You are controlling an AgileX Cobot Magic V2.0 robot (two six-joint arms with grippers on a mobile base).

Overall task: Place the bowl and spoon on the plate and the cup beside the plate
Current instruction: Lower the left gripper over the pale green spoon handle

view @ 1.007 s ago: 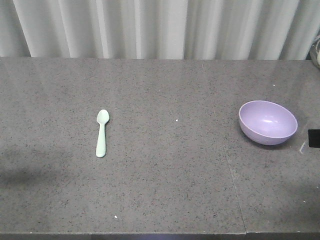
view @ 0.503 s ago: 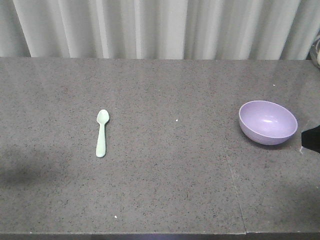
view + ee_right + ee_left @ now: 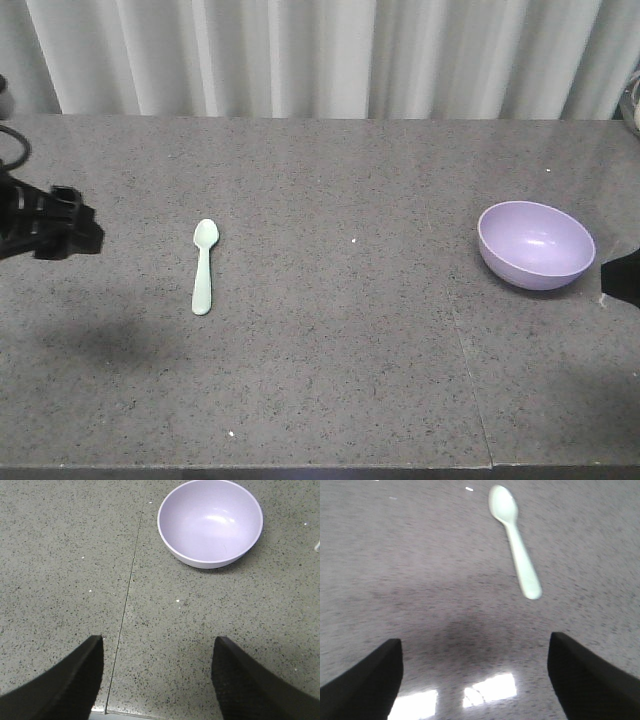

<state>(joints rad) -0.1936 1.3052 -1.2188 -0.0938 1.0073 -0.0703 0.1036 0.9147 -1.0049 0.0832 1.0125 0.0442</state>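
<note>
Next, my left gripper grabs the spoon by its handle (image 3: 202, 285) to set the spoon with the bowl (image 3: 535, 244) on the plate.
A pale mint-green spoon (image 3: 203, 266) lies flat on the grey table (image 3: 330, 330), head pointing away; the left wrist view shows the spoon (image 3: 515, 539) ahead and slightly right. My left gripper (image 3: 72, 232) hovers left of the spoon, open and empty (image 3: 475, 647). The lavender bowl (image 3: 535, 244) sits upright at the right; the right wrist view has the bowl (image 3: 210, 521) ahead. My right gripper (image 3: 157, 647) is open and empty, a dark bit of it showing at the frame's right edge (image 3: 622, 278). Plate and cup are out of view.
A pale pleated curtain (image 3: 320, 55) hangs behind the table. A thin seam (image 3: 129, 587) runs through the tabletop left of the bowl. The table's front edge (image 3: 300, 468) lies along the bottom of the front view.
My left arm has come into the front view from the left, toward the spoon. The right gripper's dark tip has crept slightly further in at the right edge. Spoon and bowl have not moved.
</note>
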